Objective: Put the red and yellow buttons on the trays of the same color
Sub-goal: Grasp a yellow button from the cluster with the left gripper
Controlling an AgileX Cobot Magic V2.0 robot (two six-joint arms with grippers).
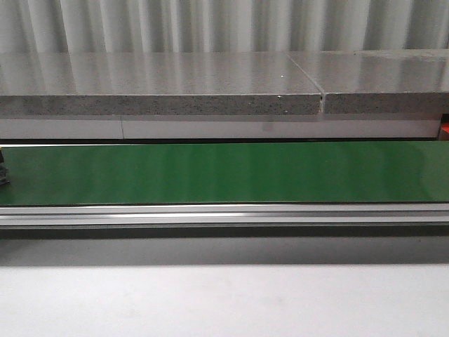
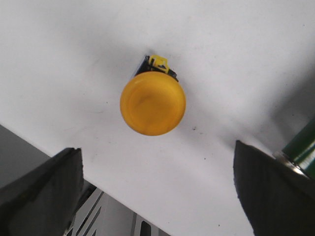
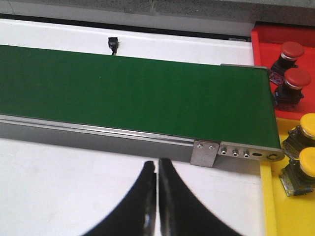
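Observation:
I need to lower my left gripper before it closes. Its fingers stop above the yellow button's cap (image 2: 152,103), so they would miss the cap if they closed now.
In the left wrist view a yellow button (image 2: 153,101) with a domed cap lies on the white table, and my left gripper (image 2: 156,150) hovers over it, open, with nothing between its dark fingers (image 2: 44,191). My right gripper (image 3: 156,163) is shut and empty above the white table, just in front of the conveyor. Beyond the belt's end lies a red tray (image 3: 263,44) holding two red buttons (image 3: 292,49) (image 3: 298,78). Beside it a yellow tray (image 3: 275,206) holds two yellow buttons (image 3: 310,125) (image 3: 307,162). Neither gripper shows in the front view.
A green conveyor belt (image 1: 224,172) with a metal frame (image 3: 98,132) runs across the table; its end roller (image 3: 246,153) lies close to the trays. A grey stone ledge (image 1: 161,84) stands behind it. The table's edge (image 2: 88,172) passes under the left gripper.

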